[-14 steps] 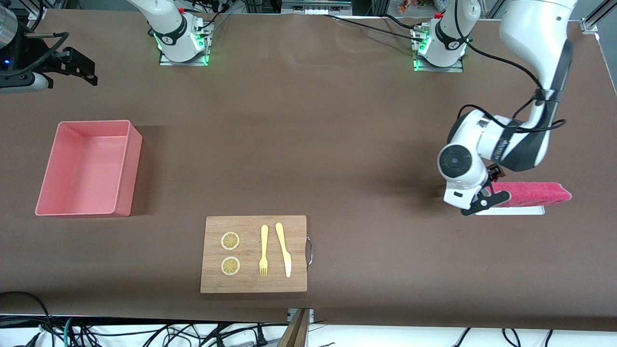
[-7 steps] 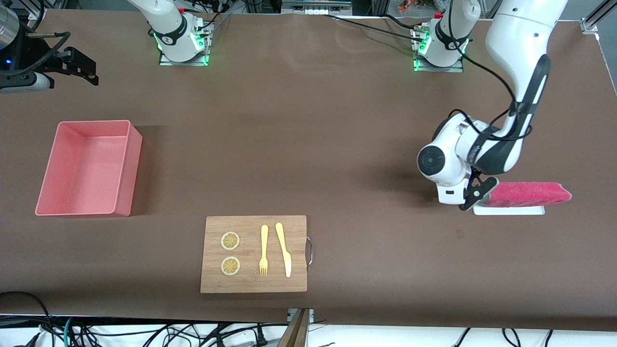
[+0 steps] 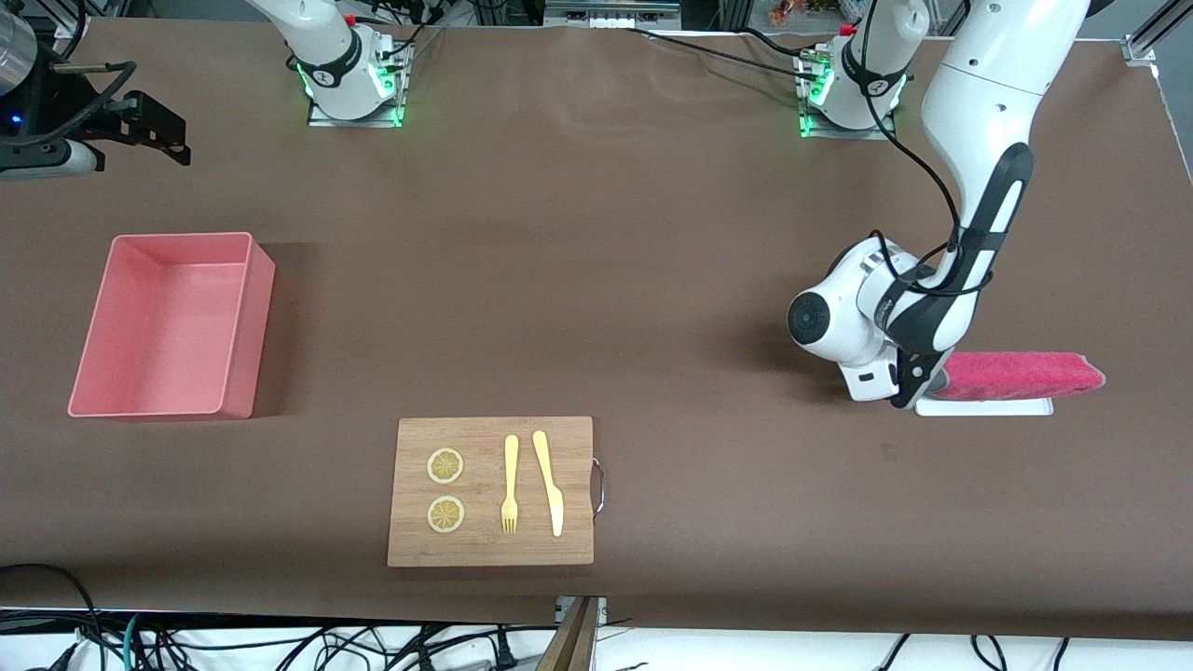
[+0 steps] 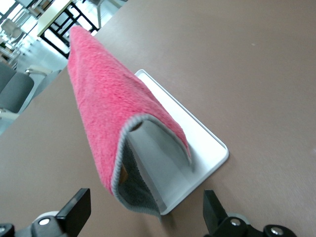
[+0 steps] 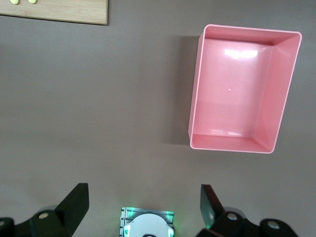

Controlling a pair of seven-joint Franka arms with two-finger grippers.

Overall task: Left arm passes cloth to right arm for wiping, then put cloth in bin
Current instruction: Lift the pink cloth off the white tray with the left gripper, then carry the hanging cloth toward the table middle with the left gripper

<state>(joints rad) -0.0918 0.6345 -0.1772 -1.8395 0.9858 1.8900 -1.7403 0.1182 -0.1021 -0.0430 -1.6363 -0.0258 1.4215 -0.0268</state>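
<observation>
I should reach the cloth with my left gripper and grab its grey-edged open end (image 3: 946, 381), so the cloth's rounded pink end (image 3: 1087, 375) stays free for my right gripper.
The pink cloth (image 3: 1016, 375) lies folded on a small white tray (image 3: 988, 406) near the left arm's end of the table. My left gripper (image 3: 915, 382) is open and low at the cloth's end toward the table's middle. In the left wrist view the cloth (image 4: 103, 103) shows its grey inside, and its end lies just ahead of the gripper (image 4: 145, 217), between the two spread fingers and not gripped. The salmon bin (image 3: 247, 326) stands empty toward the right arm's end. My right gripper (image 3: 168, 135) waits open and empty high over that end; it also shows in the right wrist view (image 5: 143, 207).
A wooden cutting board (image 3: 491, 550) with two lemon slices, a yellow fork and a yellow knife lies near the front edge at the table's middle. The bin (image 5: 197, 89) and the board's edge (image 5: 59, 12) show below the right gripper.
The left arm's hand has turned and shifted a little toward the table's middle, from over the cloth's end to just off it. The cloth and the right arm have not moved.
</observation>
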